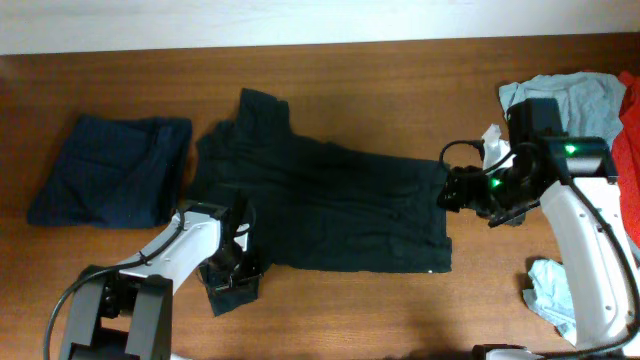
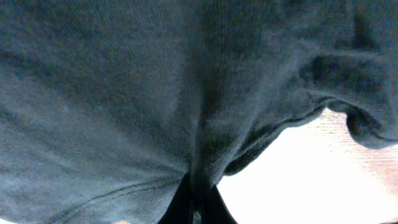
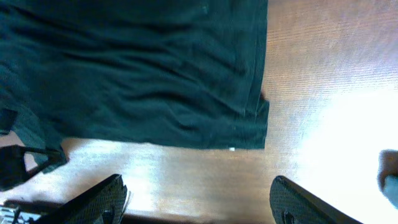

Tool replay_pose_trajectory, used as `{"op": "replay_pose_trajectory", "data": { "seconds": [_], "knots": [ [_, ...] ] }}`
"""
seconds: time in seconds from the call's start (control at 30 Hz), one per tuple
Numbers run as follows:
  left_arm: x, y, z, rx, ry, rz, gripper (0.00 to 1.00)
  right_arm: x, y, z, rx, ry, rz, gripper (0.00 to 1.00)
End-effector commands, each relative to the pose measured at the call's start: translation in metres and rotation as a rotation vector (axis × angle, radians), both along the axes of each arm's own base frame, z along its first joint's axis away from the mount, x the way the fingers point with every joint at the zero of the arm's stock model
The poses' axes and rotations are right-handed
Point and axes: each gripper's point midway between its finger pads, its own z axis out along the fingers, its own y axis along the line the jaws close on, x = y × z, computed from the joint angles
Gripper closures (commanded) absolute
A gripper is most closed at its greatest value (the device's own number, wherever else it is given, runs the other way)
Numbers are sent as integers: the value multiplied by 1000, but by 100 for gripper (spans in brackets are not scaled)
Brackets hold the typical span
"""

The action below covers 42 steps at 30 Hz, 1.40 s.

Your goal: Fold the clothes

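My right gripper should next grab the near corner of the hem, opposite the held sleeve, to spread the black T-shirt (image 1: 330, 200) so it can be folded.
The clothes in play are a black T-shirt (image 1: 330, 200) lying spread flat across the middle of the table. My left gripper (image 1: 238, 270) is at its near left corner, shut on a bunched fold of the sleeve. In the left wrist view dark cloth (image 2: 155, 93) fills the frame, pinched between the two fingertips (image 2: 198, 208). My right gripper (image 1: 452, 190) hovers open just off the shirt's right edge. In the right wrist view the shirt's hem (image 3: 186, 118) lies beyond the gripper (image 3: 199, 205), and only bare wood shows between the spread fingers.
A folded dark-navy garment (image 1: 110, 170) lies at the far left. A light-blue garment (image 1: 570, 95) and a red one (image 1: 630, 150) are heaped at the back right. Another light-blue piece (image 1: 550, 295) lies near the right arm's base.
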Motion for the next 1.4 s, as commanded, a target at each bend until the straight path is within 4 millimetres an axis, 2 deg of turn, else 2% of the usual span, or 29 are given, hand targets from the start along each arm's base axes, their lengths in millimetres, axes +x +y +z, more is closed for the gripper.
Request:
{"op": "replay_pose_trajectory", "data": {
  "seconds": [0.0, 0.2, 0.23, 0.3, 0.4, 0.53, 0.57, 0.63, 0.73, 0.87, 0.9, 0.93, 1.07, 1.1, 1.23, 1.33, 1.37],
  "knots": [
    [10, -6, 13, -19, -19, 3, 99, -17, -2, -27, -2, 100, -65, 21],
    [24, 4, 43, 38, -110, -10, 100, -56, 1, -77, 9, 274, -149, 23],
    [24, 5, 47, 46, -118, -11, 99, -62, 2, -84, 13, 301, -168, 26],
    [25, 12, 58, 81, -142, -15, 99, -76, 11, -100, 63, 348, -176, 41],
    [28, 14, 70, 82, -189, -14, 99, -85, 15, -120, 81, 360, -186, 43],
    [33, 12, 87, 67, -252, -10, 100, -93, 15, -140, 82, 365, -219, 43],
    [33, 12, 92, 64, -268, -9, 100, -93, 15, -146, 81, 358, -226, 38],
    [34, 12, 100, 59, -291, -8, 99, -90, 14, -154, 80, 324, -225, 34],
    [35, 12, 110, 50, -327, -6, 99, -83, 12, -168, 72, 278, -257, 35],
    [31, 13, 113, 50, -327, -6, 99, -81, 9, -181, 61, 264, -267, 40],
    [31, 13, 113, 50, -327, -6, 100, -80, 9, -182, 60, 261, -266, 40],
    [31, 13, 113, 50, -326, -6, 99, -79, 9, -183, 58, 258, -266, 47],
    [32, 14, 113, 55, -328, -6, 100, -79, 9, -183, 57, 259, -266, 92],
    [32, 15, 113, 61, -330, -7, 99, -79, 9, -183, 57, 259, -266, 96],
    [37, 15, 121, 62, -353, -22, 99, -74, 8, -170, 55, 241, -221, 96],
    [50, 14, 151, 65, -411, -25, 100, -53, 6, -133, 48, 138, -173, 96],
    [55, 17, 168, 83, -441, -26, 99, -43, 4, -108, 37, 75, -164, 96]
  ]
}}
